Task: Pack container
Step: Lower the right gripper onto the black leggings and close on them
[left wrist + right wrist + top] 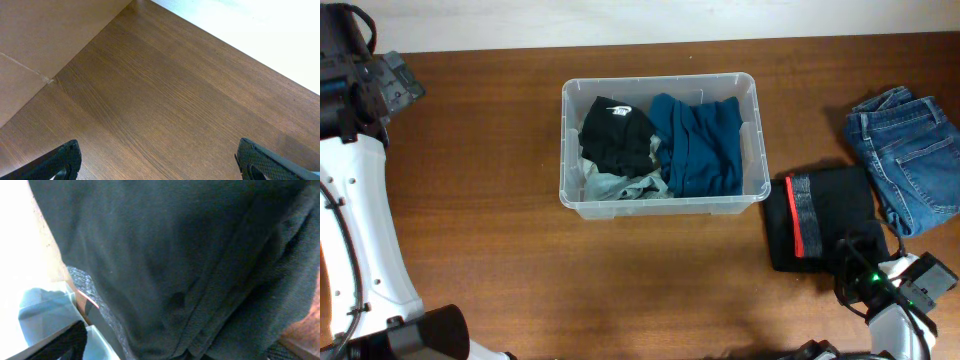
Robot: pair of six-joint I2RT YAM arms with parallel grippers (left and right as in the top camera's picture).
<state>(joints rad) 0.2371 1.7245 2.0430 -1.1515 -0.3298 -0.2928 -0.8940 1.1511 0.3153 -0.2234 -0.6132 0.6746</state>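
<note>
I will next use my right gripper to hold the folded black garment's layers together at its front corner away from the container, to pack the garment still folded.
The clear plastic container [660,204] stands at the middle back of the table. It holds a black garment with a white logo [613,135], a blue garment [702,148] and a grey one [616,186]. A folded black garment with a red stripe [830,215] lies to its right. My right gripper [857,264] is at that garment's front right corner. In the right wrist view the black fabric [175,255] fills the frame and lies between the wide-set jaws [165,350]. My left gripper [160,160] is open and empty over bare wood at the far left back [398,82].
Folded blue jeans [910,160] lie at the right edge, beside the black garment. The brown wooden table [520,270] meets a pale wall along the back. A tan surface [45,45] shows beyond the table edge in the left wrist view.
</note>
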